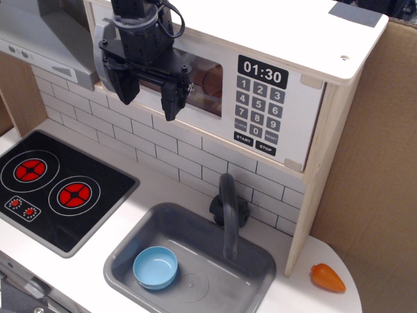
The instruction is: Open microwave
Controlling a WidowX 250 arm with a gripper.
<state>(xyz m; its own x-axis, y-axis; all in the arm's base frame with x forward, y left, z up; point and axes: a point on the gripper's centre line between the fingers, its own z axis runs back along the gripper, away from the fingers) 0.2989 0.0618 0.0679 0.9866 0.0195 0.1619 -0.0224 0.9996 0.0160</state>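
My gripper should swing the door open, so next it needs to grab the microwave door (215,91) by its grey bar handle (100,55).
The microwave (273,72) is a wide pale-wood box with a white front, high on the wall. Its black clock display (262,72) reads 01:30 above a grey keypad (259,111). The clear window (207,81) shows partly to the right of my arm. My black gripper (150,98) hangs open in front of the door's left part, fingers (172,98) pointing down, with nothing between them. The grey bar handle (100,55) shows as a grey curved piece at the door's left edge, just left of the gripper. The door looks shut.
A grey slanted range hood (45,36) is at upper left. A black stovetop (55,186) with red burners lies below it. A grey sink (195,261) holds a blue bowl (156,267) beside a dark faucet (228,208). An orange toy carrot (327,278) lies at right. Cardboard wall at far right.
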